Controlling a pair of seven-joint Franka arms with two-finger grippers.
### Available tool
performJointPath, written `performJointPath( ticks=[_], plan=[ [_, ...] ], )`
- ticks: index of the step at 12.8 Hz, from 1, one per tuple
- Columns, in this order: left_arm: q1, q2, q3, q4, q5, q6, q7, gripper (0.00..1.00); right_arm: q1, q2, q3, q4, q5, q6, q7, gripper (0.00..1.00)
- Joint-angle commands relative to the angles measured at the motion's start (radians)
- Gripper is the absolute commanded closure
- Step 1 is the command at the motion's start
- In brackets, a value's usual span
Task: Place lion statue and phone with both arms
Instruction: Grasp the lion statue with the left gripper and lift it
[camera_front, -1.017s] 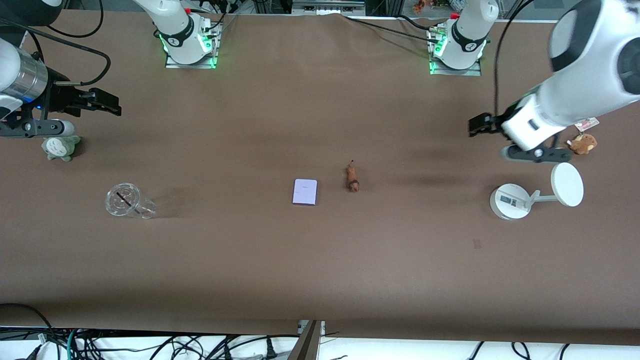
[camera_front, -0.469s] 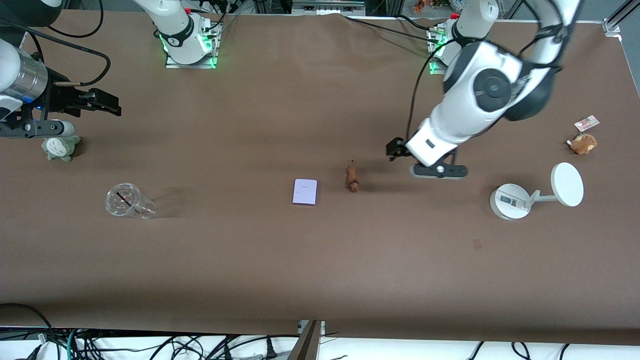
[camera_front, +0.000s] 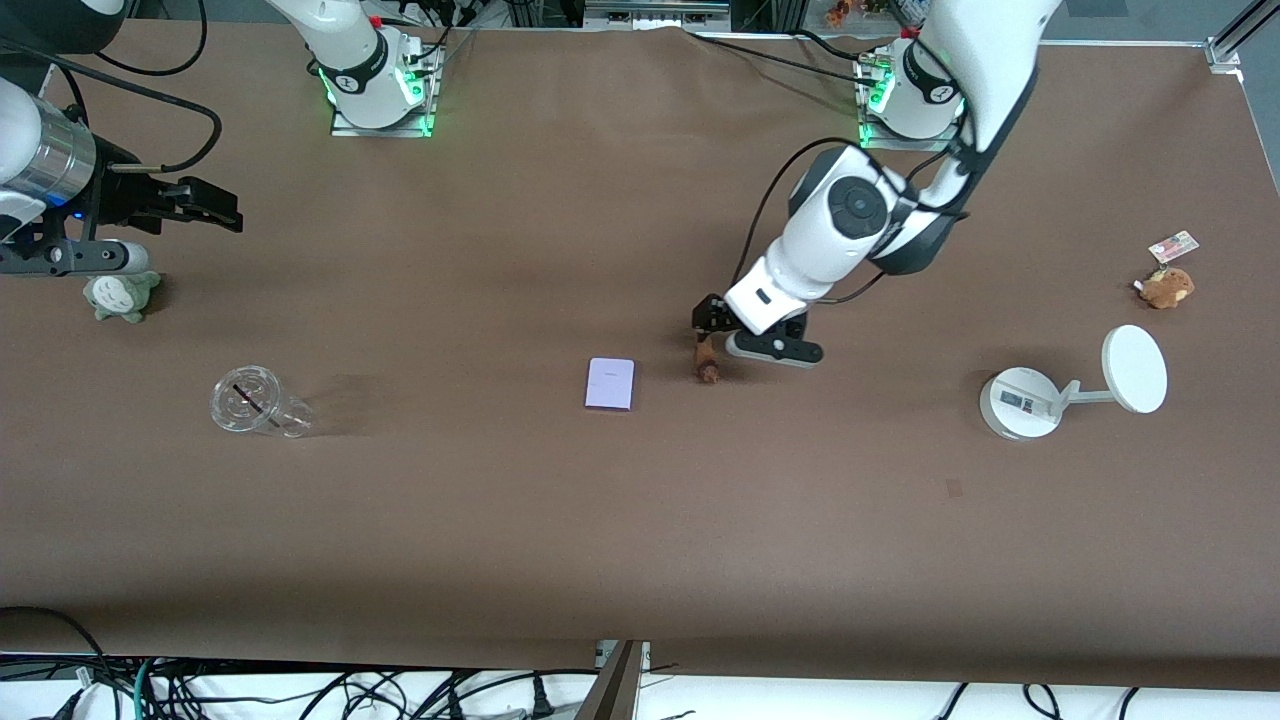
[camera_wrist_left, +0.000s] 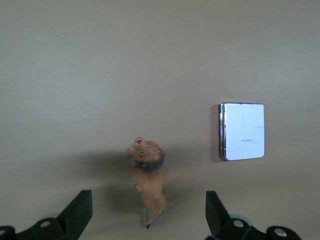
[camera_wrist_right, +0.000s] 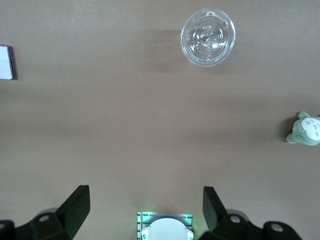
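The lion statue needs to be placed. My left gripper needs to pick it up next by its body behind the dark mane (camera_front: 707, 355) (camera_wrist_left: 151, 185).
The lion statue (camera_front: 708, 366), a tiny orange-brown figurine, lies on the brown table near the middle. The phone (camera_front: 610, 384), a flat pale lavender rectangle, lies beside it toward the right arm's end. My left gripper (camera_front: 708, 322) is open and low over the statue's tail end. In the left wrist view the statue (camera_wrist_left: 149, 180) lies between the open fingers of that gripper (camera_wrist_left: 147, 220), not touched, with the phone (camera_wrist_left: 242, 131) off to one side. My right gripper (camera_front: 232, 212) waits open and empty, up over the right arm's end of the table; the right wrist view (camera_wrist_right: 145, 212) shows its fingers spread.
A clear plastic cup (camera_front: 255, 402) and a grey-green plush (camera_front: 120, 295) are at the right arm's end. A white round-based stand with a disc (camera_front: 1030, 400) and a brown plush with a card tag (camera_front: 1165, 287) are at the left arm's end.
My left arm has swung from over the stand's end of the table to the middle and come down over the lion statue. The right arm, statue and phone have not moved.
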Motion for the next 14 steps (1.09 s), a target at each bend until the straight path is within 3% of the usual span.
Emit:
performJointPath(
  ticks=[1,3,6,7,9,12,14],
  plan=[
    [-0.01,0.054,0.011,0.02,0.084,0.052,-0.012,0.0,0.001,-0.003,0.002,0.002,-0.013,-0.004,0.004,0.0],
    [-0.013,0.091,0.012,0.025,0.101,0.075,-0.018,0.0,0.001,-0.003,0.002,0.002,-0.013,-0.004,0.004,0.0],
    [-0.021,0.162,0.014,0.025,0.102,0.215,-0.018,0.0,0.001,-0.003,0.002,0.002,-0.013,-0.004,0.004,0.0],
    [-0.025,0.163,0.015,0.025,0.102,0.218,-0.018,0.05,0.001,-0.003,0.002,0.0,-0.013,-0.004,0.004,0.0],
    [-0.037,0.173,0.023,0.025,0.102,0.218,-0.018,0.23,0.001,-0.003,0.002,0.0,-0.013,-0.004,0.004,0.0],
    [-0.039,0.167,0.031,0.022,0.104,0.218,-0.018,0.62,0.001,-0.003,0.002,0.0,-0.013,-0.004,0.004,0.0],
    [-0.033,0.154,0.029,0.02,0.109,0.218,-0.016,0.78,0.001,-0.003,0.002,0.0,-0.014,-0.004,0.004,0.0]
  ],
)
